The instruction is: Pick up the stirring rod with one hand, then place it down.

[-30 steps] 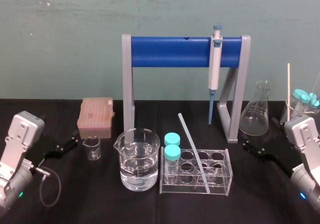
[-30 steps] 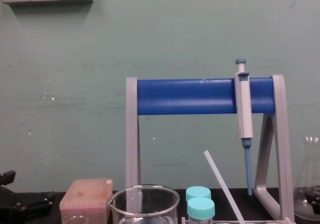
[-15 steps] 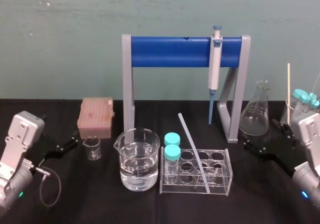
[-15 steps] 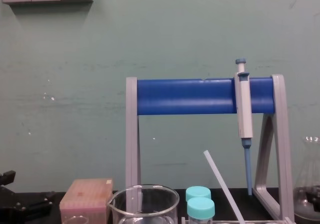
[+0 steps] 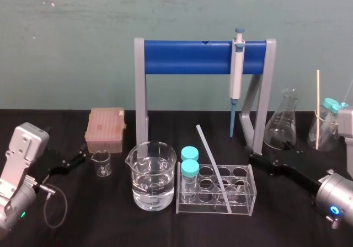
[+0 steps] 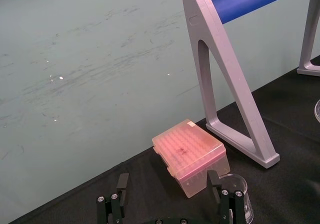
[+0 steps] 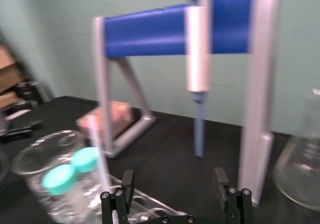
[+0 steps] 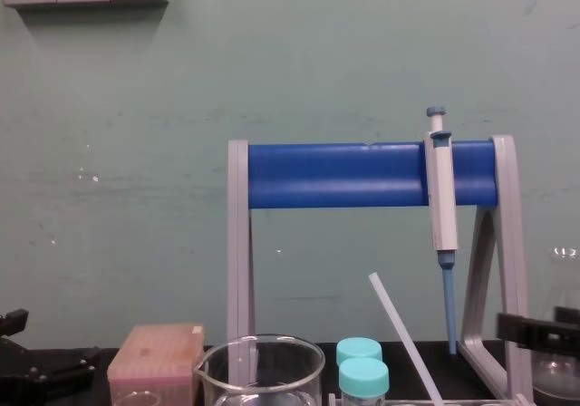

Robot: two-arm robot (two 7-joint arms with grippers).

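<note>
The right gripper grabs the stirring rod by its bare upper shaft next, since the rod's foot sits down in the clear rack.
The stirring rod is a thin whitish stick leaning in the clear test-tube rack, its upper end tilted back and to the left. The chest view shows the stirring rod slanting up in front of the stand. My right gripper is open, low over the table just right of the rack and pointing toward it, not touching the rod. Its wrist view shows the right gripper with jaws wide apart and nothing between them. My left gripper stays open at the far left.
A grey-and-blue stand with a hanging pipette stands behind the rack. A water-filled beaker and two teal-capped tubes sit left of the rod. A conical flask lies behind my right gripper. A pink tip box and small beaker are at left.
My right arm has turned and moved leftward, bringing its open gripper from in front of the flask to beside the rack. The rod and left arm have not moved.
</note>
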